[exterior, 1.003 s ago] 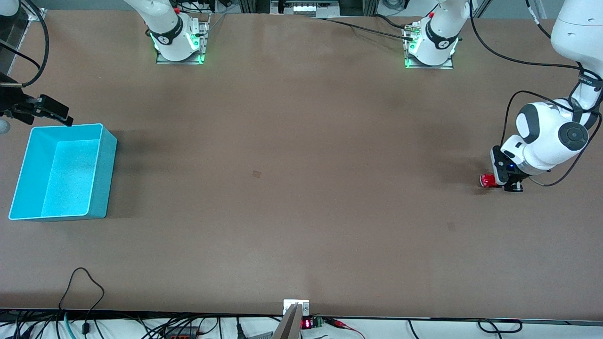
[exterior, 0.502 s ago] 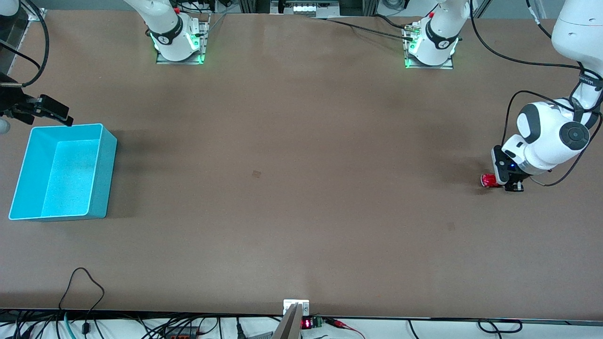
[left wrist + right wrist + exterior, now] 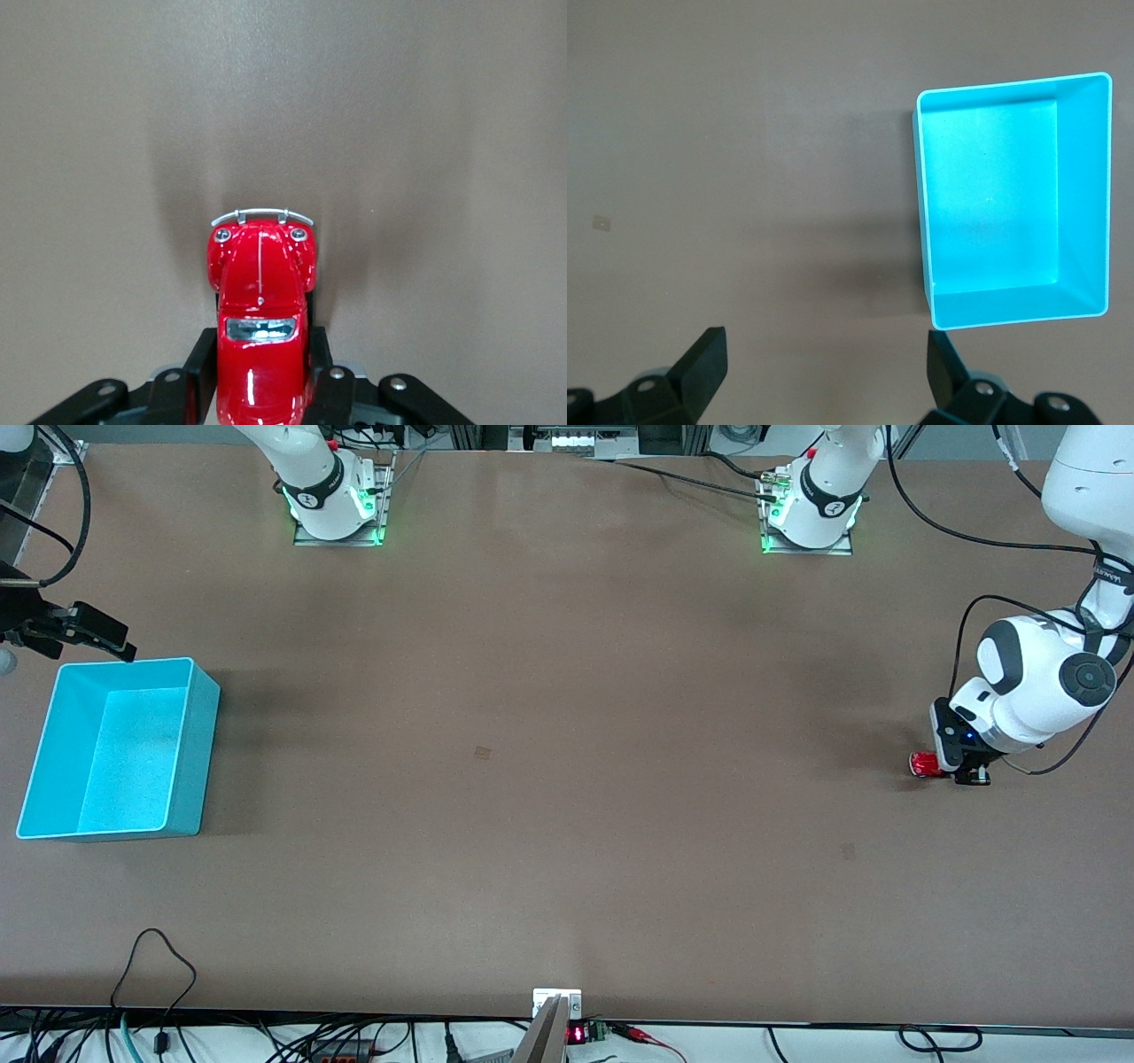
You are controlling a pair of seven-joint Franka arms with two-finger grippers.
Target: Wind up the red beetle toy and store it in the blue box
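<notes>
The red beetle toy sits low on the tabletop in the left wrist view, so it is time for my left gripper to release the toy.
The red beetle toy [image 3: 926, 764] is a tiny glossy red car on the table at the left arm's end. My left gripper [image 3: 961, 769] is down at the table and shut on the toy's rear. In the left wrist view the toy [image 3: 260, 310] sits between the two black fingers [image 3: 197, 367], its silvery bumper pointing away from the gripper. The blue box [image 3: 53, 717] stands empty at the right arm's end and shows in the right wrist view [image 3: 1081, 195] too. My right gripper [image 3: 102, 636] hangs open and empty high above the box's rim that is farthest from the front camera.
The table is bare brown board between the toy and the box. A small dark mark [image 3: 482, 753] lies near the middle. Cables and a small electronics board [image 3: 567, 1027] run along the table edge nearest the front camera.
My left gripper has slid slightly toward the left arm's end of the table, drawing the red toy along the surface with it. The right arm has not moved.
</notes>
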